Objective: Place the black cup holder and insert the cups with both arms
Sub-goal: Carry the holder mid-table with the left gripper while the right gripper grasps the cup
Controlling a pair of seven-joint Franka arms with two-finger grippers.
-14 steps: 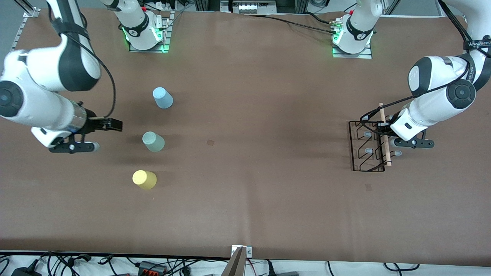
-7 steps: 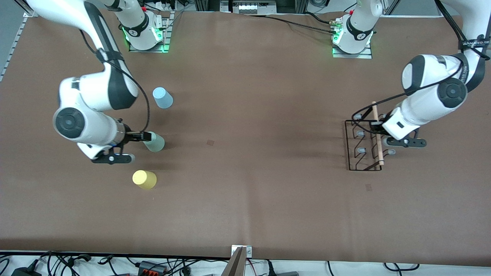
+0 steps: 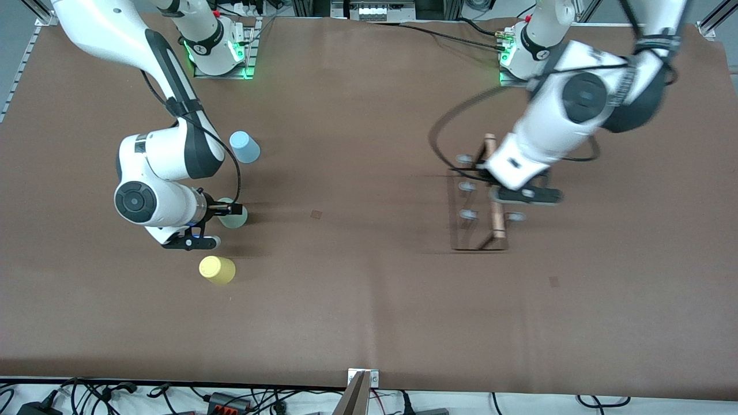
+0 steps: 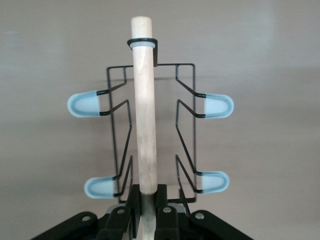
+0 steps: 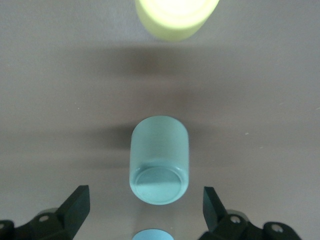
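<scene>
It isn't time to close my right gripper yet: its fingers stop short of the mint cup's sides. It needs to move down about 5 cm toward the cup first and then close on it.
My left gripper is shut on the light wooden rod of the black cup holder and carries it over the table, toward the middle. In the left wrist view the holder hangs from my left gripper, with its pale blue capped prongs on both sides. My right gripper is open and low at the mint green cup. In the right wrist view the mint cup stands closed end up, just ahead of the gap of my right gripper, untouched.
The light blue cup stands farther from the front camera than the mint cup, the yellow cup nearer. The yellow cup also shows in the right wrist view. The brown table lies bare between the cups and the holder.
My left arm has swung the holder from the left arm's end toward the table's middle. My right gripper has moved in from the right arm's end to the mint cup.
</scene>
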